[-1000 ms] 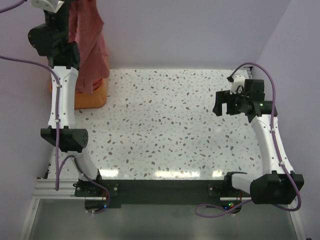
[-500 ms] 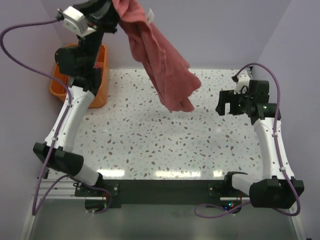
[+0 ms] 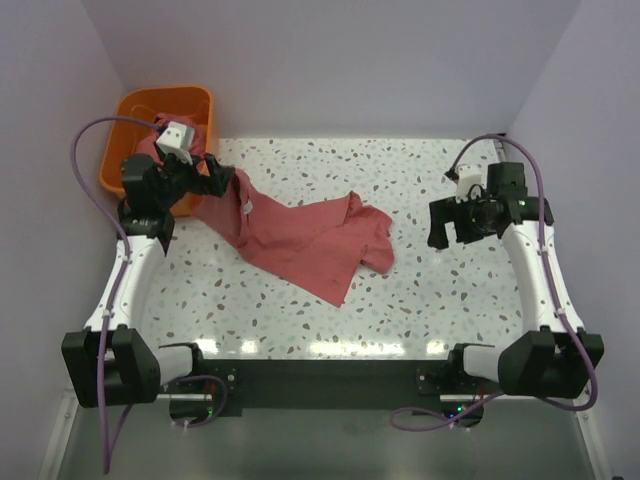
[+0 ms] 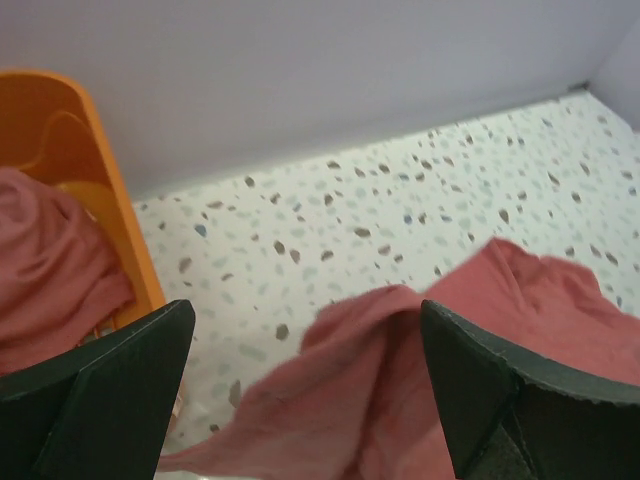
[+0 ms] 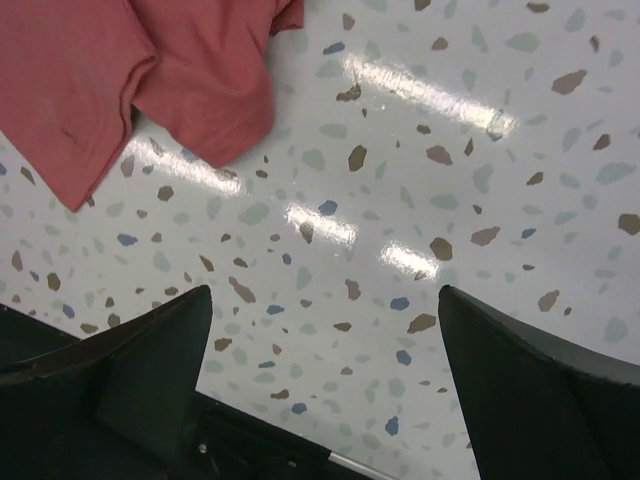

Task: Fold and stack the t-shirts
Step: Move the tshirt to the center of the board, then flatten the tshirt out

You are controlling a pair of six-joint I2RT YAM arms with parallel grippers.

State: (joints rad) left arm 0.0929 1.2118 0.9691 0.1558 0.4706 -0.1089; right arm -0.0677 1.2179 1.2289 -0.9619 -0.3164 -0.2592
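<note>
I should grab the t-shirt's near edge around the middle of the table with my left gripper to spread it for folding, leaving my right gripper another part of it.
One dusty red-pink t-shirt (image 3: 300, 235) lies crumpled and spread on the speckled table (image 3: 400, 290), left of centre. My left gripper (image 3: 222, 180) hovers over its far-left corner, jaws wide open and gripping nothing. In the left wrist view the t-shirt (image 4: 400, 400) sits below and between the open fingers of the left gripper (image 4: 308, 310). More red-pink cloth (image 3: 150, 140) fills the orange basket (image 3: 195, 100). My right gripper (image 3: 445, 228) stands open just right of the shirt. Under the right gripper (image 5: 325, 292) is bare table, with the shirt's edge (image 5: 150, 70) at upper left.
The orange basket (image 4: 110, 190) stands in the far-left corner against the back wall, right beside my left gripper. Pale walls close the table on the back, left and right. A dark rail (image 3: 320, 385) with the arm bases runs along the near edge.
My left arm swung the shirt from high above the basket out over the table, came down and opened. The shirt now lies on the table. The right arm barely moved.
</note>
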